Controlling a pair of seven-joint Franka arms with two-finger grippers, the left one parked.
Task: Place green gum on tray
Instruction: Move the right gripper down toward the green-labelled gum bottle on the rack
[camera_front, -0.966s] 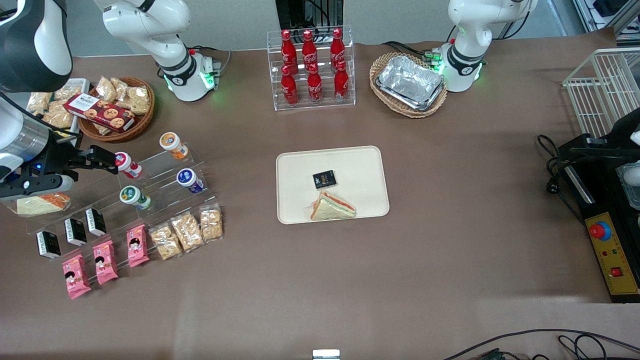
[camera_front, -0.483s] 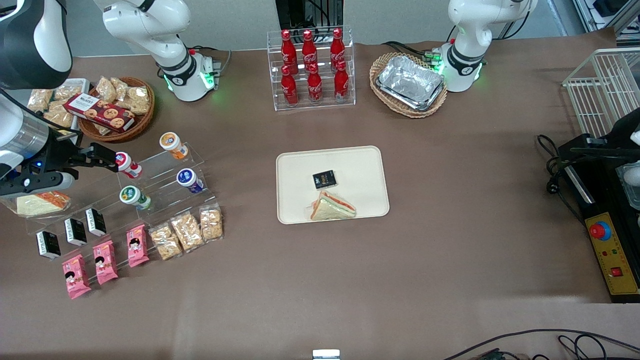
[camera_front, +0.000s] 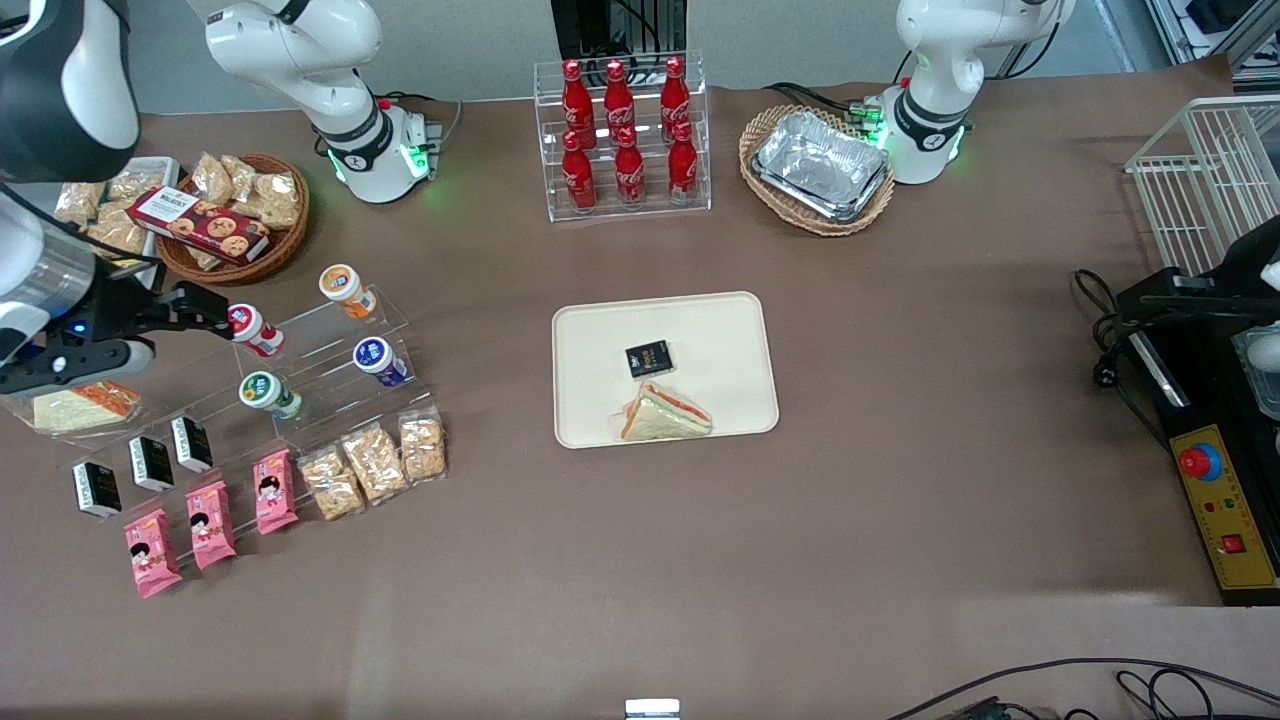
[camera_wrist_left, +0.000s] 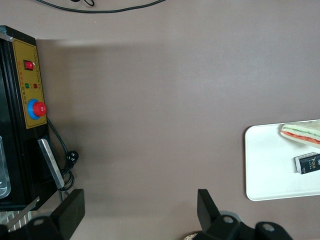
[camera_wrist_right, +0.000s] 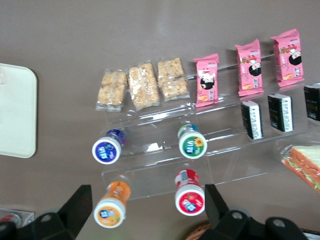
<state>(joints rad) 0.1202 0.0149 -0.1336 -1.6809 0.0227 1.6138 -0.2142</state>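
Observation:
The green gum should be picked up next by its green-and-white lid with my right gripper, and then it will go on the cream tray.
The green gum is a small white bottle with a green-and-white lid. It lies on the middle step of a clear acrylic stand and also shows in the right wrist view. The cream tray lies at the table's middle; its edge shows in the right wrist view. My right gripper hangs open and empty above the stand's upper step, beside the red-lidded bottle. In the right wrist view the gripper spans the orange-lidded and red-lidded bottles.
A sandwich and a black packet lie on the tray. The stand also holds a blue-lidded bottle, black boxes, pink snack packs and cracker bags. A wicker snack basket, a cola rack and foil trays stand farther from the camera.
My gripper has drifted slightly toward the working arm's end of the table and a little farther from the front camera. Nothing else has moved.

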